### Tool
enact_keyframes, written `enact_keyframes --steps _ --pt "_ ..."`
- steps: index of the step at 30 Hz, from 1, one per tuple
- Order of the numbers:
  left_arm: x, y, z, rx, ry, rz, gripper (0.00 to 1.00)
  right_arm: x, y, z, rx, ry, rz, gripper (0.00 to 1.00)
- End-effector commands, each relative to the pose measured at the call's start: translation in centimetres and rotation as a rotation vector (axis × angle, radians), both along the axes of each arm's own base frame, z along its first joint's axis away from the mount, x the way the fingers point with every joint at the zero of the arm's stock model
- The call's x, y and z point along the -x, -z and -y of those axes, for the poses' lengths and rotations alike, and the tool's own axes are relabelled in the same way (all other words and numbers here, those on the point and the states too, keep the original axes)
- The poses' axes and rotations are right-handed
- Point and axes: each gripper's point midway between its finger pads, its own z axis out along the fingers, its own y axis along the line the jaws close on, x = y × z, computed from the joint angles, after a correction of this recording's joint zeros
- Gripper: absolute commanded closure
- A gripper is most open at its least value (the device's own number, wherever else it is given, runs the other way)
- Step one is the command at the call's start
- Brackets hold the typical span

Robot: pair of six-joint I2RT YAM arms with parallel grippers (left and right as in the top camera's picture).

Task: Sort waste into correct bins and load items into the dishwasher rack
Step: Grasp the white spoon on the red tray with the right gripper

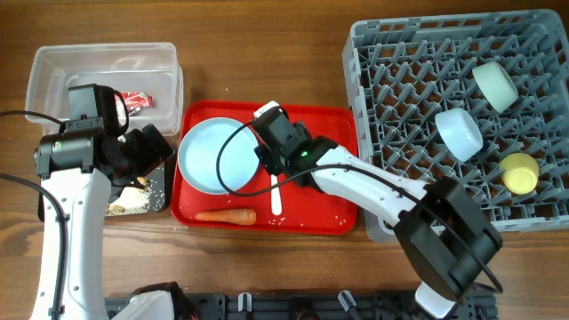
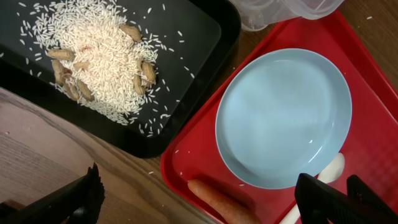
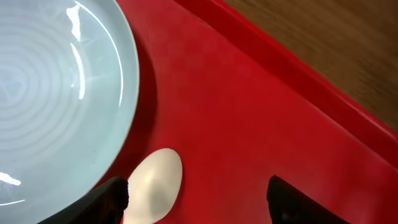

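Observation:
The right gripper grabs the white plastic spoon by its neck next, just below the bowl (image 3: 155,185), so the rest of the handle stays free to slot into the dishwasher rack.
The light-blue plate (image 1: 209,156), the orange carrot (image 1: 225,216) and the white spoon (image 1: 276,197) lie on the red tray (image 1: 338,124). My left gripper (image 1: 153,149) is open and empty above the black tray's right edge; its wrist view shows the plate (image 2: 283,118) and carrot (image 2: 224,199) between its fingers (image 2: 205,202). My right gripper (image 1: 277,162) is open, low over the spoon's bowl (image 3: 152,186) beside the plate (image 3: 56,93). The black tray (image 2: 199,37) holds pale grains (image 2: 93,62) and peanuts. The wrapper (image 1: 135,100) lies in the clear tub (image 1: 53,71). No tissue shows.
The grey rack (image 1: 400,53) at the right holds a mint bowl (image 1: 495,84), a light-blue bowl (image 1: 459,132) and a yellow cup (image 1: 519,172). Loose grains lie on the red tray and on the wooden table.

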Motion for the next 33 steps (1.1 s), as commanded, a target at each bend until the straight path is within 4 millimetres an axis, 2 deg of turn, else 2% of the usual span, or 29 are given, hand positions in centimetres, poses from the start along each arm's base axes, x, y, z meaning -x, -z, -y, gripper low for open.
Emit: enact_keyframes --steps 1,5,10,12,15,18,23,24,26,33 --pt "0.0 -0.4 -0.3 -0.009 -0.018 0.014 0.0 -0.1 2.0 -0.1 0.053 -0.041 -0.021 0.26" --pt "0.0 -0.4 -0.3 -0.009 -0.018 0.014 0.0 0.4 2.8 -0.5 0.042 -0.056 -0.052 0.26" --pt "0.0 -0.4 -0.2 -0.005 -0.017 0.014 0.0 1.8 5.2 -1.0 0.029 -0.093 -0.146 0.25" --pt "0.0 -0.4 -0.2 -0.005 -0.017 0.014 0.0 2.0 5.5 -0.8 0.038 -0.092 -0.152 0.25" --pt "0.0 -0.4 -0.2 -0.005 -0.017 0.014 0.0 2.3 5.9 0.7 0.089 -0.034 -0.173 0.27" --pt "0.0 -0.4 -0.2 -0.005 -0.017 0.014 0.0 4.0 6.6 2.3 0.123 0.041 -0.255 0.28" --pt "0.0 -0.4 -0.2 -0.005 -0.017 0.014 0.0 4.1 6.7 2.5 0.126 0.056 -0.264 0.45" --pt "0.0 -0.4 -0.2 -0.005 -0.017 0.014 0.0 4.0 6.7 2.7 0.125 0.062 -0.265 0.55" --pt "0.0 -0.4 -0.2 -0.005 -0.017 0.013 0.0 3.8 6.7 3.1 0.118 0.092 -0.271 0.64" --pt "0.0 -0.4 -0.2 -0.005 -0.017 0.014 0.0 3.3 6.7 3.7 0.115 0.112 -0.272 0.65"
